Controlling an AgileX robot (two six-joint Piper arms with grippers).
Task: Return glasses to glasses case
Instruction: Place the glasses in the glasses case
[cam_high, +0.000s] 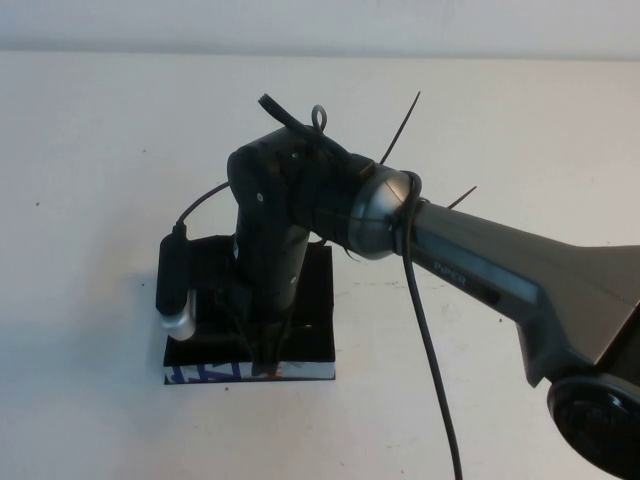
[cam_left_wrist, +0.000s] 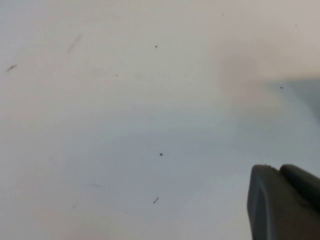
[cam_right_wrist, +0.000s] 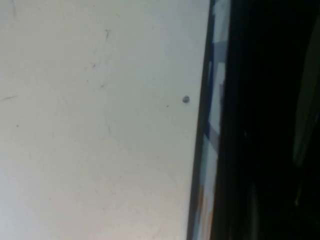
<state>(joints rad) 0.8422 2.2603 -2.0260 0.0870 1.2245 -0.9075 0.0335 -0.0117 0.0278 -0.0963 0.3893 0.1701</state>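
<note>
My right gripper's fingers reach down to the glasses case (cam_high: 315, 300) at its printed front edge (cam_high: 205, 372). The glasses would lie inside the case, so my right gripper should release them now.
The glasses case (cam_high: 315, 300) is a black box lying open on the white table, with its blue, white and orange printed front edge (cam_high: 205, 373) facing me. My right gripper (cam_high: 265, 360) points straight down into the case near that front edge, and the arm covers most of the interior. The right wrist view shows the printed edge (cam_right_wrist: 212, 125) beside the dark inside of the case. I cannot make out the glasses; a faint pale sheen (cam_right_wrist: 306, 100) in the dark interior may be a lens. My left gripper (cam_left_wrist: 280, 170) is over bare table, out of the high view, fingers together.
The white table (cam_high: 100, 150) surrounds the case on all sides. The right arm's cable (cam_high: 430, 340) hangs down to the right of the case. The back edge of the table runs along the top of the high view.
</note>
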